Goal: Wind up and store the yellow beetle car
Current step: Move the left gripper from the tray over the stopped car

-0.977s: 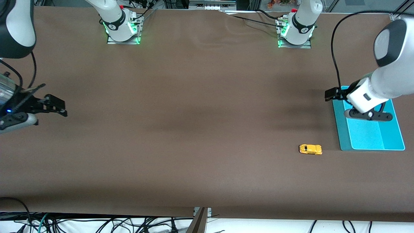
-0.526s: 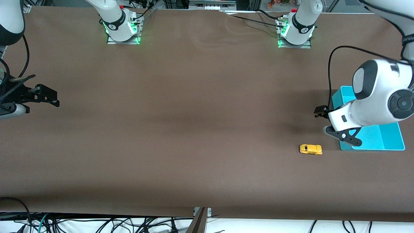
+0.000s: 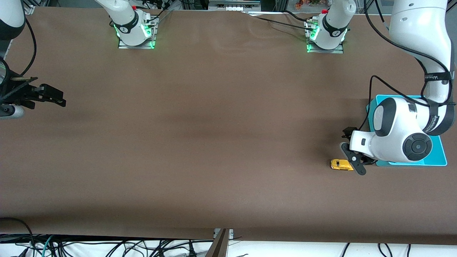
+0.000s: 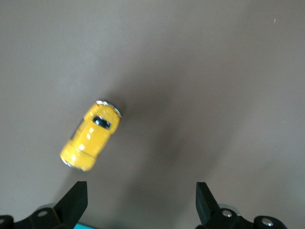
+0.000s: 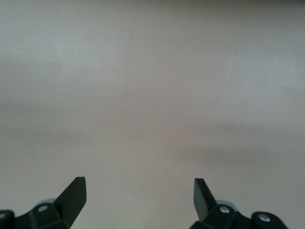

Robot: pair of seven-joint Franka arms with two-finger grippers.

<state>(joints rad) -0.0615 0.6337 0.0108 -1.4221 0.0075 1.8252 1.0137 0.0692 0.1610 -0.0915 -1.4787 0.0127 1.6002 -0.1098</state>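
The yellow beetle car (image 3: 341, 164) needs to be stored in the turquoise bin (image 3: 437, 151). My left gripper will next grab the car by its two long sides.
The yellow beetle car (image 3: 341, 164) stands on its wheels on the brown table, beside the turquoise bin (image 3: 437, 151) toward the left arm's end. It also shows in the left wrist view (image 4: 90, 135), apart from the fingertips (image 4: 76, 200). My left gripper (image 3: 351, 155) is open and empty, low over the table between the car and the bin, one finger crossing the car's end in the front view. In its own view the left gripper (image 4: 140, 202) has bare table between its fingers. My right gripper (image 3: 53, 98) is open and empty over bare table at the right arm's end, shown too in its wrist view (image 5: 139, 195).
The left arm's wrist and elbow (image 3: 400, 132) hang over most of the turquoise bin. The two arm bases (image 3: 135, 32) stand at the table's edge farthest from the front camera. Cables lie off the table's near edge.
My left gripper has swung down from over the bin to just beside the car. My right gripper has drifted a little toward the right arm's table end. The car has not moved.
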